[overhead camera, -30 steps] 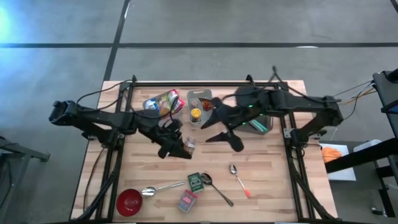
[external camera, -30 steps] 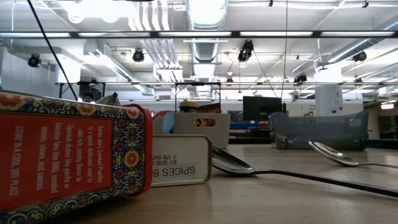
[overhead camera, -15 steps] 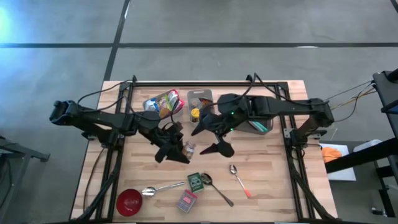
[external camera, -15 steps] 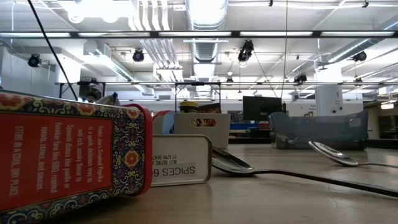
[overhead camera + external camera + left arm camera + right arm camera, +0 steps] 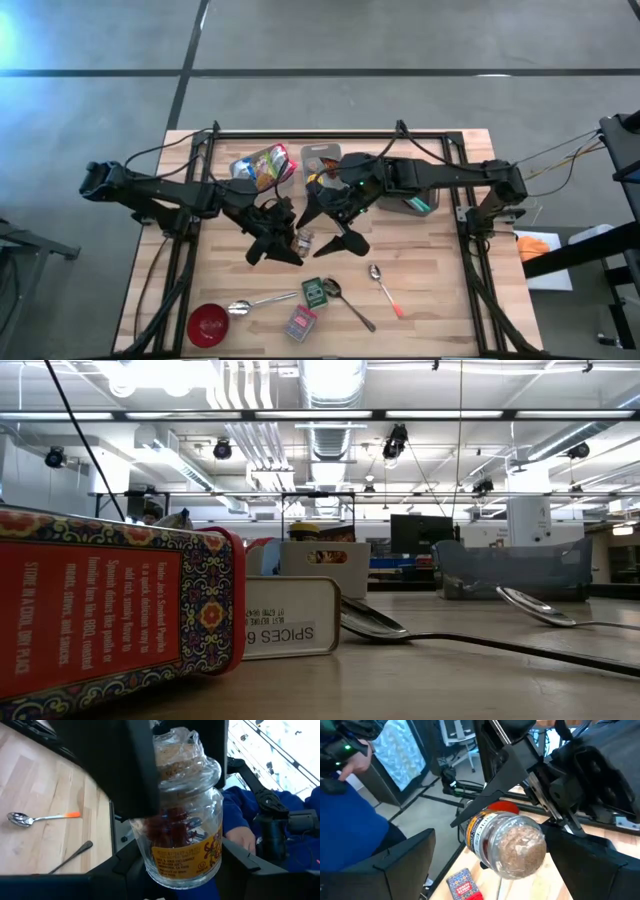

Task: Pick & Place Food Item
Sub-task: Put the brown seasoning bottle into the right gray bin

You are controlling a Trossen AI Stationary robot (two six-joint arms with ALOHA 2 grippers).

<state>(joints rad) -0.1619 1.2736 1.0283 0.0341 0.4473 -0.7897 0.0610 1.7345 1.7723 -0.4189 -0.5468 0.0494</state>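
The corked end of the glass jar (image 5: 303, 240) is between the open fingers of my right gripper, so it should close on the jar.
A glass jar (image 5: 303, 240) with a cork lid (image 5: 180, 755), a printed label and red contents hangs in the air over the table's middle. It lies roughly level, cork end toward the right arm. My left gripper (image 5: 289, 241) is shut on it. My right gripper (image 5: 487, 862) is open, with one finger on each side of the cork end (image 5: 517, 847). Whether those fingers touch the jar cannot be told. My left gripper pinches the jar's lower body near its base (image 5: 180, 877) between its two fingers (image 5: 125, 870). It comes nearly level from the table's left side, fingers lying along the jar. The jar is lifted clear of the table, its cork end pointing away from the gripper.
On the table's near part are a red bowl (image 5: 209, 324), spoons (image 5: 383, 285), a green tin (image 5: 316, 292) and a red tin (image 5: 301, 322). At the far side are snack bags (image 5: 262, 165) and grey bins (image 5: 418, 202). A person's hand (image 5: 245, 837) shows beyond the table.
My right gripper has come toward the table's left and down, up to the jar, so its fingers now stand around the cork end. My left gripper has kept its place and rolled a little with the jar.
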